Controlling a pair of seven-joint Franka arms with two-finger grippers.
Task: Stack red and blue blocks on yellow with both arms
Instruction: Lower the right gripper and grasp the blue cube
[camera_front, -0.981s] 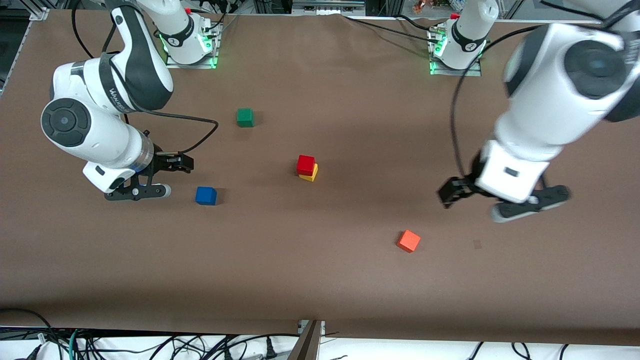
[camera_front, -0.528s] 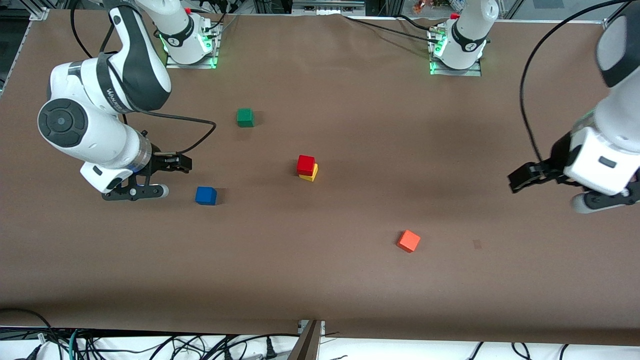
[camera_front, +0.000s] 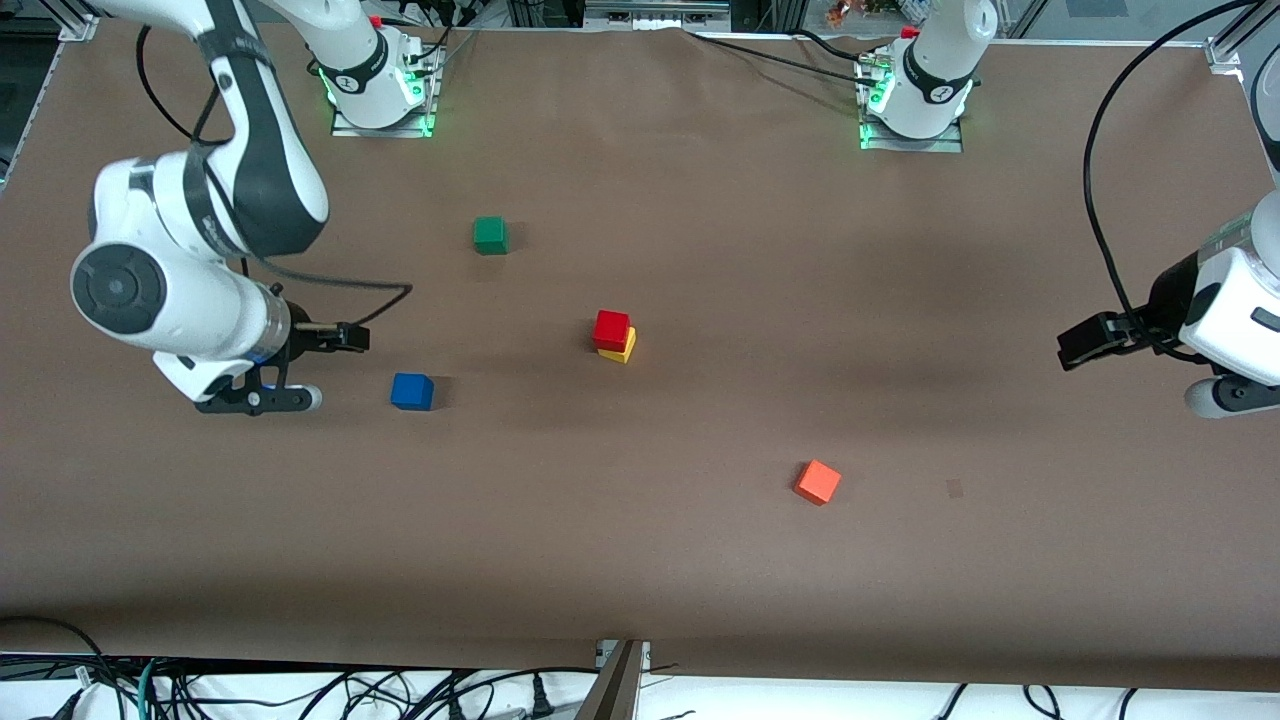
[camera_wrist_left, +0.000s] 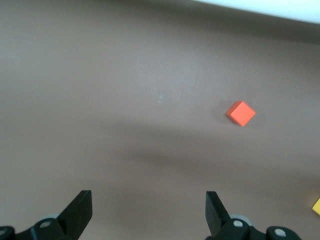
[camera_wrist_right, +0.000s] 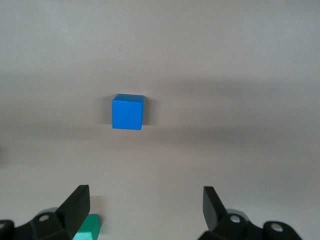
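The blue block (camera_front: 412, 391) should be stacked on the red and yellow blocks. My right gripper should grip the blue block's sides next.
The red block (camera_front: 612, 328) sits on the yellow block (camera_front: 624, 348) mid-table, slightly askew. Alone on the table lies the blue block (camera_front: 412, 391) (camera_wrist_right: 128, 111), toward the right arm's end. My right gripper (camera_front: 328, 368) (camera_wrist_right: 145, 205) hangs open and empty over the table just beside the blue block, on the side toward the right arm's end. At the left arm's end my left gripper (camera_front: 1145, 372) (camera_wrist_left: 148, 210) hovers open, with nothing between its fingers. A corner of the yellow block (camera_wrist_left: 317, 206) shows in the left wrist view.
A green cube (camera_front: 490, 235) (camera_wrist_right: 87, 227) lies farther from the front camera than the blue block. An orange cube (camera_front: 818, 482) (camera_wrist_left: 240, 113) lies nearer the front camera, toward the left arm's end. A black cable (camera_front: 340, 292) trails from the right arm.
The left arm has swung away from the middle toward its own end of the table. The right gripper has drawn slightly back from the blue block. No block has moved.
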